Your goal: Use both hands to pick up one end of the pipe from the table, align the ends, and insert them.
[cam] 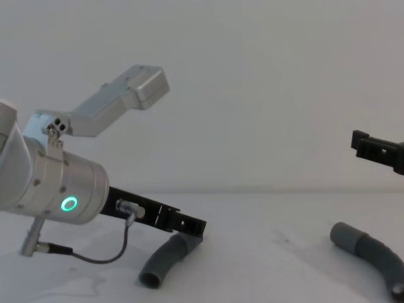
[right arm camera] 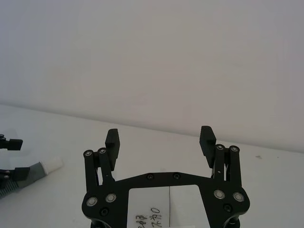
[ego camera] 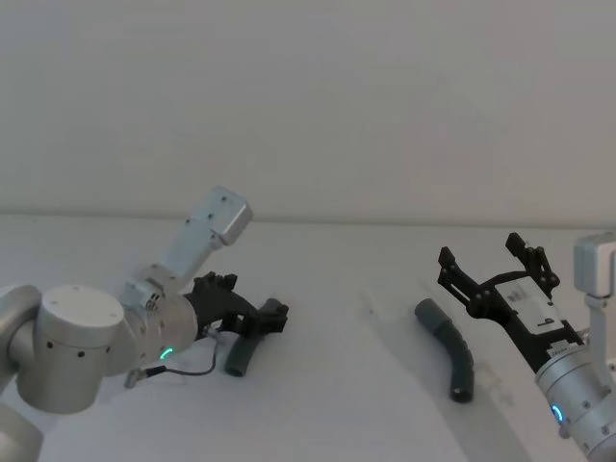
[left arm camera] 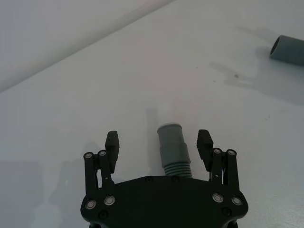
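I should next use my left gripper to grab this pipe piece by its smooth grey cuff (cam: 187, 242). Then I can line it up and push it into the other pipe piece (cam: 369, 248).
One dark-grey ribbed pipe piece (ego camera: 239, 358) lies on the white table (ego camera: 337, 404) at the left. My left gripper (ego camera: 262, 318) is low over it. In the left wrist view the left gripper (left arm camera: 158, 138) is open and straddles the piece's smooth grey cuff (left arm camera: 171, 142) with gaps on both sides. The other curved pipe piece (ego camera: 450, 346) lies at the right, its cuff (left arm camera: 287, 49) pointing left. My right gripper (ego camera: 491, 265) hovers open above and just right of it, holding nothing (right arm camera: 160, 137). The right wrist view shows the left piece's white tip (right arm camera: 52, 165).
A thin black cable (ego camera: 188, 371) loops from the left wrist to the left gripper. A plain white wall (ego camera: 308, 96) stands behind the table. Bare table (cam: 265, 265) lies between the two pipe pieces.
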